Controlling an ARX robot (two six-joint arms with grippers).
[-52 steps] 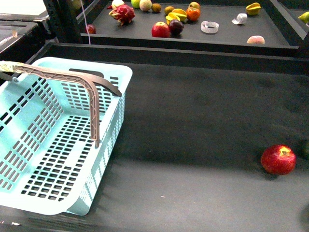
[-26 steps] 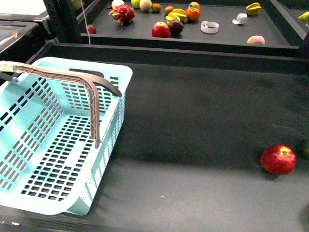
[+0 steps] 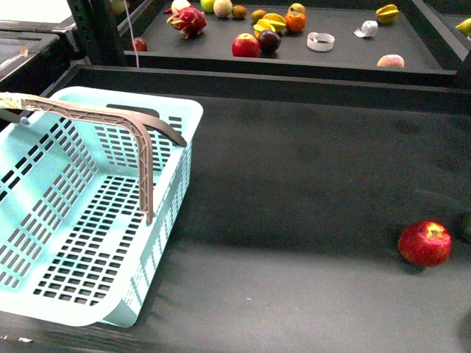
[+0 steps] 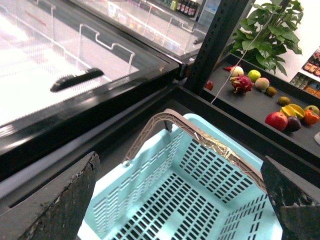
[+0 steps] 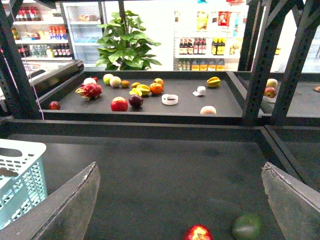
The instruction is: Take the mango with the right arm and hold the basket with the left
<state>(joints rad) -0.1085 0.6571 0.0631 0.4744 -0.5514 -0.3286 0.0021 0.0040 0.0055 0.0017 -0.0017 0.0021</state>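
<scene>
The basket's open body is wider than the spread of the left gripper's fingers, so the left gripper should next grab the basket by its raised grey-brown handles to hold it.
The light turquoise basket (image 3: 81, 220) stands at the left of the dark near table, its grey-brown handles (image 3: 110, 121) raised. In the left wrist view my left gripper (image 4: 175, 220) is open and empty above the basket (image 4: 190, 195), with one finger (image 4: 55, 210) on each side and touching nothing. In the right wrist view my right gripper (image 5: 180, 215) is open and empty above the table, near a red apple (image 5: 198, 233). No plain golden mango shows clearly in any view. Neither gripper is in the front view.
The red apple (image 3: 425, 243) lies at the near right, with a green fruit (image 5: 246, 226) beside it. A raised far tray (image 3: 294, 55) holds a dragon fruit (image 3: 188, 20), apples, star fruit (image 3: 386, 12) and other fruits. A glass freezer lid (image 4: 65, 55) lies left of the basket.
</scene>
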